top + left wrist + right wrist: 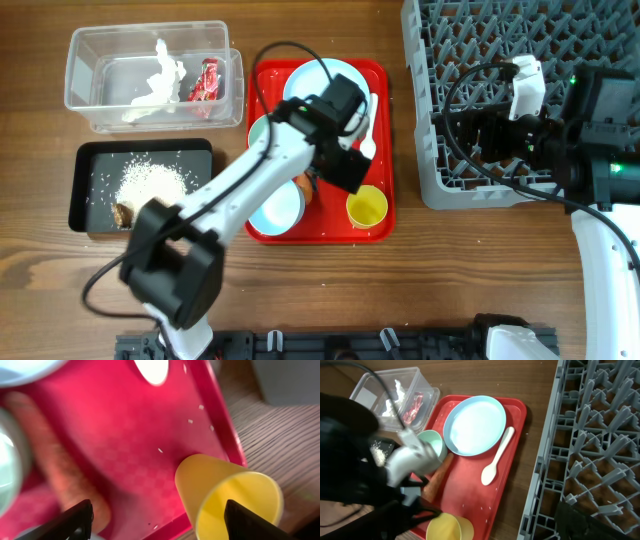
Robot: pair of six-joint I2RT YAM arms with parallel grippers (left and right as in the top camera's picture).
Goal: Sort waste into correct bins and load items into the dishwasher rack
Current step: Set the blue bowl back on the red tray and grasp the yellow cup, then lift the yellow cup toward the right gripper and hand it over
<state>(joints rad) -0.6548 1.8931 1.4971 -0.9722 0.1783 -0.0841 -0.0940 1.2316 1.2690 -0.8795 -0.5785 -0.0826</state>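
The left gripper picks up the yellow cup (367, 207) by its rim on the carrot side next. It then hands it to my right gripper by the cup's base.
On the red serving tray (380, 228) lie a pale blue plate (325, 85), a white spoon (370, 125), a mint-green bowl (260, 130), a pale blue bowl (278, 207), a yellow cup (367, 207) and an orange carrot (310, 190). My left gripper (332, 183) is open and empty low over the tray. In the left wrist view it (157, 517) sits between the carrot (55, 470) and the cup (225, 495). My right gripper (450, 132) is open and empty over the grey dishwasher rack (460, 40). The clear tub (90, 60) holds white tissue (155, 80) and the red wrapper (207, 80). The black tray (85, 190) holds rice (150, 182) and a brown lump (124, 213).
The right wrist view shows the plate (475, 425), spoon (497, 457), mint-green bowl (432, 442), carrot (437, 477) and cup (447, 527), with the rack (590, 435) on the right. A few rice grains (190, 421) lie on the red tray. A strip of bare wood separates tray and rack.
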